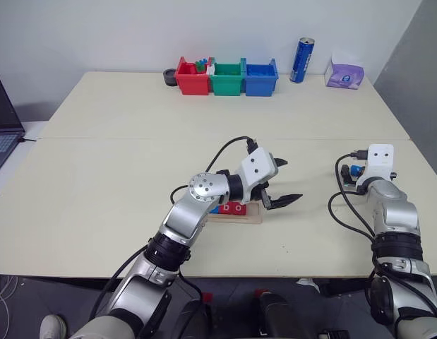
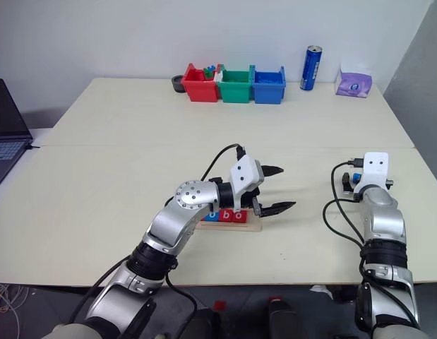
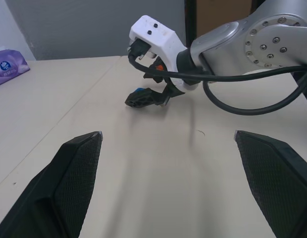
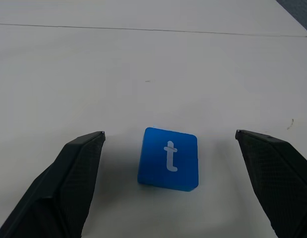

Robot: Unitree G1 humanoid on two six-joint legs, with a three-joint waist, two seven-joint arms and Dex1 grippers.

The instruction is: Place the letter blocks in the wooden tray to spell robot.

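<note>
The fingers of my right gripper reach down beside the block's blue sides in the right wrist view, near the tabletop. They would hold the block if they closed now, so it is time to close.
The wooden tray (image 2: pixel 252 227) lies near the table's front edge, with red and blue letter blocks (image 2: pixel 237 215) in it, partly hidden under my left arm. My left gripper (image 1: pixel 290 181) reaches rightward just past the tray's right end, open and empty. A blue letter block marked "t" (image 4: pixel 168 158) lies flat on the table at the right. My right gripper (image 4: pixel 169 133) is open around it, one finger on either side and neither touching. The left wrist view also shows that right gripper (image 3: pixel 143 97) low over the table.
Red (image 1: pixel 192 79), green (image 1: pixel 226 80) and blue (image 1: pixel 260 79) plastic bins stand at the table's far edge, with a blue can (image 1: pixel 302 60) and a purple tissue pack (image 1: pixel 344 73) to their right. A laptop (image 1: pixel 3 123) sits off the left side.
</note>
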